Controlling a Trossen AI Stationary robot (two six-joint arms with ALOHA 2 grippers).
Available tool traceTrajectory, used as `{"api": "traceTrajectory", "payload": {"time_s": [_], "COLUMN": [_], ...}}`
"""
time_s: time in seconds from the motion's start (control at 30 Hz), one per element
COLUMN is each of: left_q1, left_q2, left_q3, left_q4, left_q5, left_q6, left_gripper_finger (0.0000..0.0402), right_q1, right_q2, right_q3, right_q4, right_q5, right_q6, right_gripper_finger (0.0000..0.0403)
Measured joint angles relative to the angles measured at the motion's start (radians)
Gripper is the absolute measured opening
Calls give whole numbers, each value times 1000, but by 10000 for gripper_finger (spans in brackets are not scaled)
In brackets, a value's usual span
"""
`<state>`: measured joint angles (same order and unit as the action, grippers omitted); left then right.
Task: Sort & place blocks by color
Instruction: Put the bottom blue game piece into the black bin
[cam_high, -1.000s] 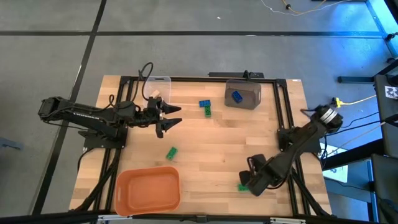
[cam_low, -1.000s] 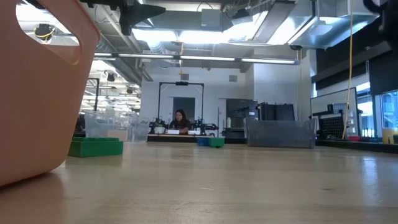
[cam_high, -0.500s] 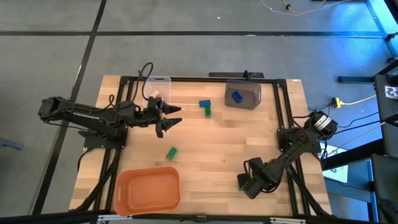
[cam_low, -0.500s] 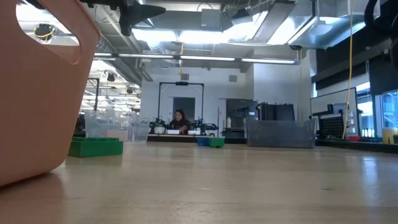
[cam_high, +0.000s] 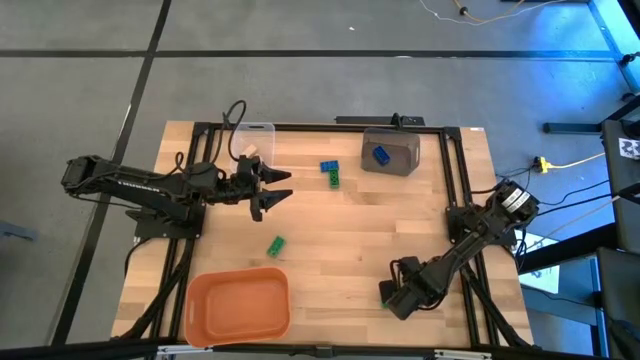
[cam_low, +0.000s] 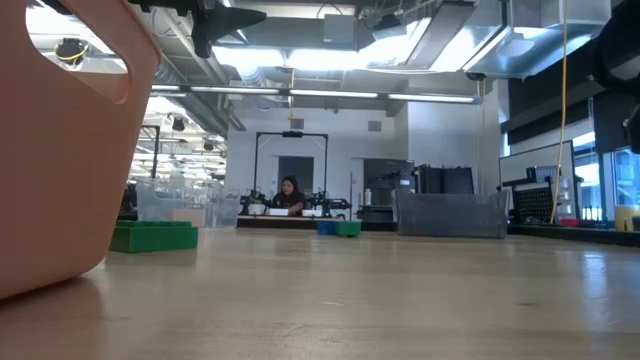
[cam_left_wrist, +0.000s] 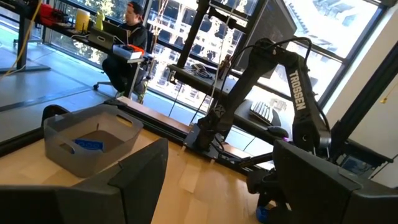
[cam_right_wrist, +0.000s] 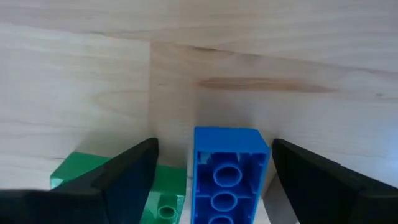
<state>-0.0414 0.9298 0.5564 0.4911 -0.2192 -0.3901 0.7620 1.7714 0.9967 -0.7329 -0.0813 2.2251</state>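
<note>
My right gripper picks up the blue block by its long sides next, to sort the block into the grey bin (cam_high: 398, 163).
My right gripper (cam_high: 390, 297) is open and points down near the table's near edge. In the right wrist view a blue block (cam_right_wrist: 231, 171) lies between its fingers with its hollow underside showing. A green block (cam_right_wrist: 163, 190) lies beside it, partly under one finger, and shows at the gripper (cam_high: 384, 300) in the high view. My left gripper (cam_high: 278, 190) hangs open over the table's left part, by the clear bin (cam_high: 256, 140). A blue and green pair (cam_high: 330, 172) and a lone green block (cam_high: 275, 245) lie on the table. Another blue block (cam_high: 380, 155) lies in the grey bin (cam_high: 398, 163). My right gripper comes from above, pointing down, with its open fingers on either side of the blue block's long sides (cam_right_wrist: 264, 155). The block lies on the table. Whether a finger touches it or the green block, I cannot tell.
An orange bin (cam_high: 238, 305) stands at the near left corner and fills the left of the low view (cam_low: 60, 150). The grey bin stands at the far edge and the clear bin at the far left. Bare wood lies in the table's middle (cam_high: 350, 225).
My right gripper has moved a little toward the table's left edge, over the green block, which now shows less. My left arm has kept still.
</note>
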Motion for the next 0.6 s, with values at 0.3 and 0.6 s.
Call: {"api": "traceTrajectory", "payload": {"time_s": [0.3,0.6], "left_q1": [0,0], "left_q2": [0,0], "left_q3": [0,0], "left_q4": [0,0], "left_q5": [0,0], "left_q6": [0,0], "left_gripper_finger": [282,282], "right_q1": [-1,0], "right_q2": [0,-8], "right_q3": [-3,-3], "right_q4": [3,-15], "right_q5": [-17,-14], "right_q6": [-8,-103], "right_gripper_finger": [289,133]}}
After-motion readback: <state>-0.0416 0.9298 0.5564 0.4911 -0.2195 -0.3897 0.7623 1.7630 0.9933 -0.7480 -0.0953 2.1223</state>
